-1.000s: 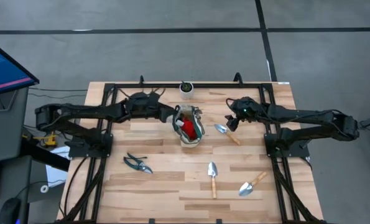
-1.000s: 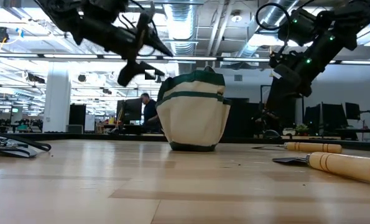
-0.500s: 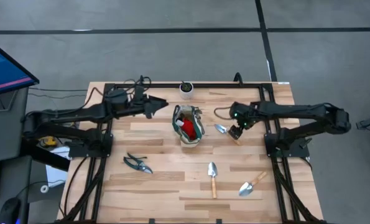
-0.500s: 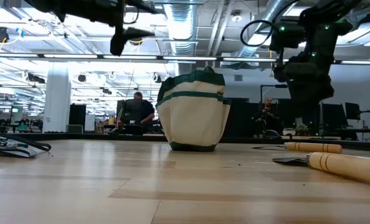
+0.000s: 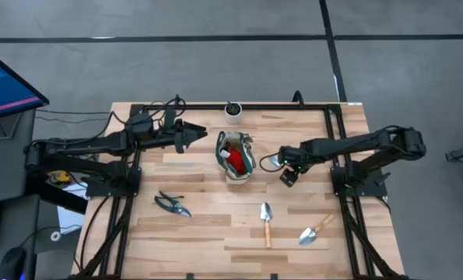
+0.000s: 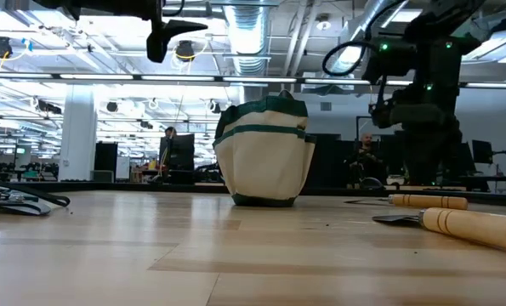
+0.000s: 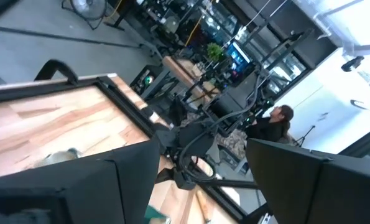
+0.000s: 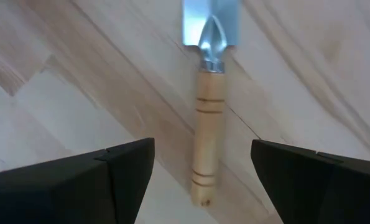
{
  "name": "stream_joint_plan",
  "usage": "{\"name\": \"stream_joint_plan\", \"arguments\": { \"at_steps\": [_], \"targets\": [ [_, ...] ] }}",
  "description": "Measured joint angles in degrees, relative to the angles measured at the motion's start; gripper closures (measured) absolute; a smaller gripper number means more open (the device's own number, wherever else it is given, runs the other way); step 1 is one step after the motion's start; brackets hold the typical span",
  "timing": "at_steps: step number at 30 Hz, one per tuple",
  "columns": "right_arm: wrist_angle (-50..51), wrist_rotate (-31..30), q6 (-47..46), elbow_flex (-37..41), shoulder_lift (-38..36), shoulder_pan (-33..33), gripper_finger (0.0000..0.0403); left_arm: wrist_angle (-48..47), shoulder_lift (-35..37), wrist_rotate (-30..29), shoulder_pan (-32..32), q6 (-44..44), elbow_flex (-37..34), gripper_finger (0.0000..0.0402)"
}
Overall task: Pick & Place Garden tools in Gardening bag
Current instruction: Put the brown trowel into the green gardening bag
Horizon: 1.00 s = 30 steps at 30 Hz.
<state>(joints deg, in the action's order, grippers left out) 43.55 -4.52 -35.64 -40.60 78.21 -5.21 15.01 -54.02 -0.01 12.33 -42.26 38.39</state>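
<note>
My right fingers stop above the wooden handle (image 8: 208, 138); they'd miss now. I should lower my right gripper about 3 cm first, then close on the handle.
The cream gardening bag (image 5: 236, 155) with green trim stands upright on its base mid-table, a red-and-black glove (image 5: 233, 160) inside it; it also shows in the low view (image 6: 264, 151). A trowel (image 8: 207, 106) lies flat on the table right of the bag, its blade (image 5: 274, 161) toward the bag. My right gripper (image 8: 200, 152) hovers open above its wooden handle, one finger on each side, not touching. My left gripper (image 5: 200, 132) is open and empty, raised left of the bag. Two more trowels (image 5: 267, 219) (image 5: 315, 230) and dark pruning shears (image 5: 173, 204) lie nearer the front.
A small white pot with a green plant (image 5: 233, 110) stands at the far edge behind the bag. A dark metal frame (image 5: 138, 117) borders the tabletop. Bare wood lies between the shears and the bag. People show in the room beyond the table.
My left gripper has drawn back from the bag toward the table's left edge and risen. My right gripper has swung toward the near edge and the bag, tipped downward and come down over the trowel's handle. The bag and tools have stayed put.
</note>
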Motion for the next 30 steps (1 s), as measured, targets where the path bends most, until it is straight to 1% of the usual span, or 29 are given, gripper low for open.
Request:
{"name": "stream_joint_plan", "arguments": {
  "at_steps": [6,8,10,11,13,17,18,20,24,30],
  "targets": [
    [-1.6,0.0,0.0,0.6,6.6,0.3,0.0143,-0.1,0.0,0.0,-0.1,0.0,0.0,0.0172],
    [-2.6,0.1,0.2,1.2,7.8,0.3,0.0144,0.0,0.0,0.0,-0.1,0.0,0.0,0.0172],
    [-2.5,0.2,0.0,1.3,8.6,0.5,0.0156,0.0,0.0,0.0,-0.1,0.0,0.0,0.0172],
    [-2.5,0.3,0.0,1.3,8.6,0.8,0.0169,0.0,0.0,0.0,-0.1,0.0,0.0,0.0172],
    [-2.9,0.5,-0.7,1.4,8.0,1.3,0.0214,0.0,0.0,0.0,-0.1,0.0,0.0,0.0172],
    [-2.1,2.0,-1.4,1.7,6.7,1.5,0.0346,0.0,0.0,0.0,-0.1,0.0,0.0,0.0172],
    [-1.8,2.3,-1.1,1.7,6.5,1.4,0.0357,0.0,0.0,0.0,-0.1,0.0,0.0,0.0172],
    [-1.7,2.9,-0.4,1.8,6.0,1.4,0.0347,0.0,0.0,0.0,-0.1,0.0,0.0,0.0172],
    [1.5,3.0,-0.4,0.5,3.5,2.7,0.0348,-0.1,0.0,0.1,-0.1,0.0,0.0,0.0172],
    [9.6,2.7,-0.2,-8.6,-3.3,5.1,0.0348,-4.8,0.0,0.0,-0.1,0.0,0.0,0.0172]
  ]
}}
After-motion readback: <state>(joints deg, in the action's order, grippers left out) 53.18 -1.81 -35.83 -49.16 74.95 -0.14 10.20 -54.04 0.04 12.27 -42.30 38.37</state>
